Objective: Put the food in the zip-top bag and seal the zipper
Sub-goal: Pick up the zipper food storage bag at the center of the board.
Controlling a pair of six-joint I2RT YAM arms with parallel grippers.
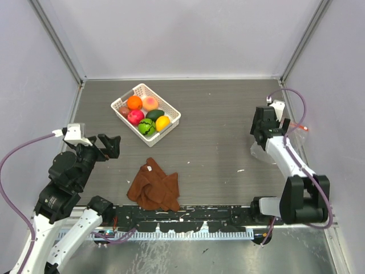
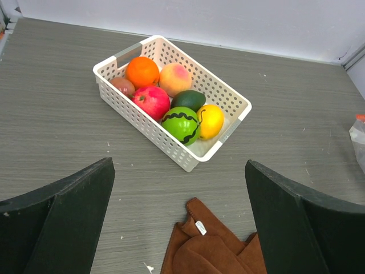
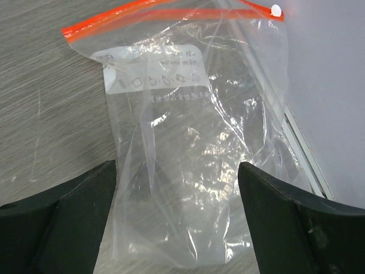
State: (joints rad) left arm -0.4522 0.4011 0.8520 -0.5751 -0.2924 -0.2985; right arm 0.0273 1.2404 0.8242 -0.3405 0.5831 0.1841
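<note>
The right gripper grabs the zip-top bag (image 3: 188, 154) by its middle next, and the orange-red zipper end stays free for my left gripper.
The food (image 1: 145, 114), several small round toy fruits, lies in a white lattice basket (image 1: 117, 105) at the back left; the left wrist view shows the fruits (image 2: 171, 100) closely. My left gripper (image 1: 112, 145) hovers open in front of that basket, nothing between its fingers (image 2: 68, 217). The zip-top bag (image 3: 188, 154) lies flat and empty by the right wall, its orange-red zipper (image 3: 102, 20) at the far end. My right gripper (image 1: 262, 128) stands open over the bag's closed end, a finger on either side of it (image 3: 177, 165).
A crumpled brown cloth (image 1: 154, 185) lies near the front middle, just below the left gripper (image 2: 178, 165) in its wrist view. Grey walls enclose the table on three sides; the bag (image 1: 258, 152) sits close to the right wall's rail (image 3: 302, 154).
</note>
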